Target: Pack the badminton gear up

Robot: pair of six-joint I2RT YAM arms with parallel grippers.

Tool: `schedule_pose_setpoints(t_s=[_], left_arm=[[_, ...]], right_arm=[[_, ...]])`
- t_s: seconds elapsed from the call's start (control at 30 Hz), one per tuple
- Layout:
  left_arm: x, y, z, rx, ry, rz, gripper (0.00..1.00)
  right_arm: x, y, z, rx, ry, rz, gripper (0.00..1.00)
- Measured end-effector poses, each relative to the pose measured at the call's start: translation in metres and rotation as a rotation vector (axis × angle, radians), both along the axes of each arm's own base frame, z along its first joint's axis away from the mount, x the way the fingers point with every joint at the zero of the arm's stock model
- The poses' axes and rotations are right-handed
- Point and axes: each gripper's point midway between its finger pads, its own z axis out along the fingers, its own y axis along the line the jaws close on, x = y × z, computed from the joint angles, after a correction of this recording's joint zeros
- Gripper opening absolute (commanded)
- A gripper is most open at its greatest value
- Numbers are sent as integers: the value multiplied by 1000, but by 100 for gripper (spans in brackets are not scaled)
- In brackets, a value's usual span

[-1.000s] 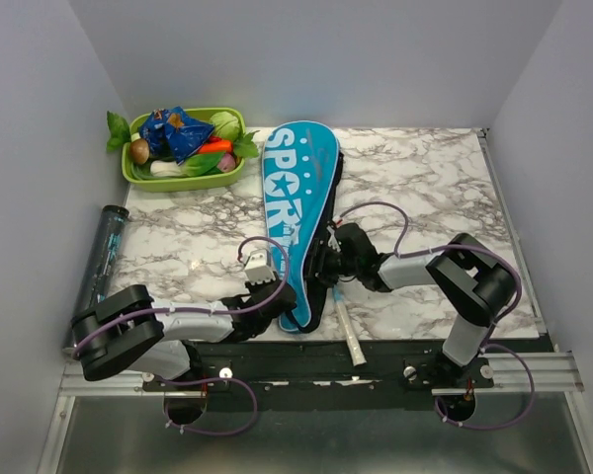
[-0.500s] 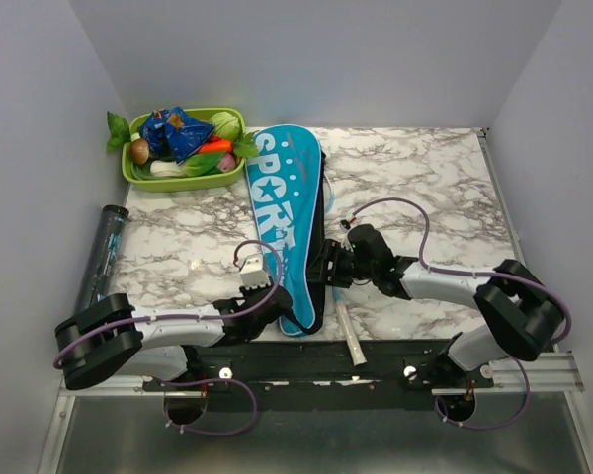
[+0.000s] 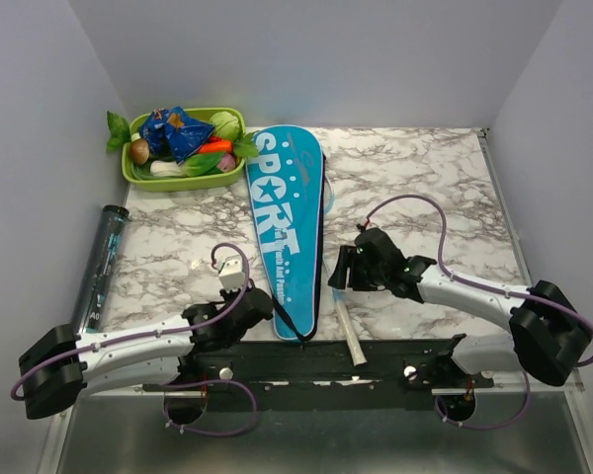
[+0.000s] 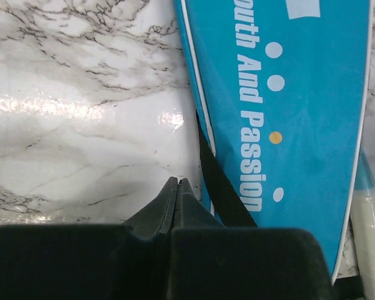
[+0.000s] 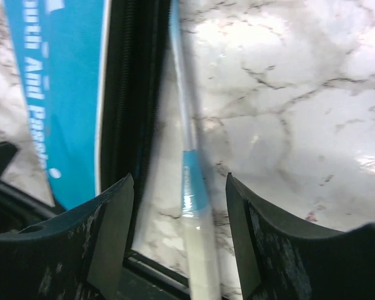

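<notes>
The right gripper's fingers are above the blue end of the handle in the right wrist view, so the gripper should go about 5 cm outward and about 4 cm lower before it closes on the thin shaft.
The blue cover [image 3: 287,227] lettered "SPORT" lies lengthwise in the middle of the table. A racket's thin light-blue shaft and white butt [image 3: 348,331] stick out from its right side toward the near edge. My left gripper [image 3: 252,308] is shut and empty, just left of the cover's near end [image 4: 294,94], beside its black strap [image 4: 222,181]. My right gripper [image 3: 338,269] is open above the racket shaft [image 5: 187,144], which runs between the jaws without touching them; the cover's black zip edge [image 5: 134,94] is to its left. The dark clear tube [image 3: 101,265] lies along the left edge.
A green tray [image 3: 138,176] of toy vegetables stands at the back left, next to the cover's head. A small spot of glare shines on the marble left of the cover. Grey walls close in both sides; a black rail runs along the near edge.
The cover's head has swung left and the cover now lies slightly slanted. Both arms have drawn back from it: the left gripper toward the near left, the right gripper to the right.
</notes>
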Motion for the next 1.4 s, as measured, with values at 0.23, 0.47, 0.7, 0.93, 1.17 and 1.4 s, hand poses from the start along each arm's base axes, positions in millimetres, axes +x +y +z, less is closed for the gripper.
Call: schedule_pose_setpoints(t_s=[0.23,0.47,0.7,0.93,1.17,1.4], left_arm=[[2,-3,30,-12,-49,-48,26],[10,-19,68,-22,-101,-89,32],[16,-29,75,38,-99,-118,34],[21,-41,78,92,-91,-150,38],[24,-68,76,162,-71,-213,38],[21,-79,78,166,-74,-241,38]], right_arm=[[22,-1,-12,-162,-7,31,66],[41,7,-23,-257,-2,79,59],[44,4,-40,-326,27,101,48],[47,5,-43,-350,23,105,24],[51,4,-44,-375,11,98,1],[47,-9,-42,-402,-7,44,1]])
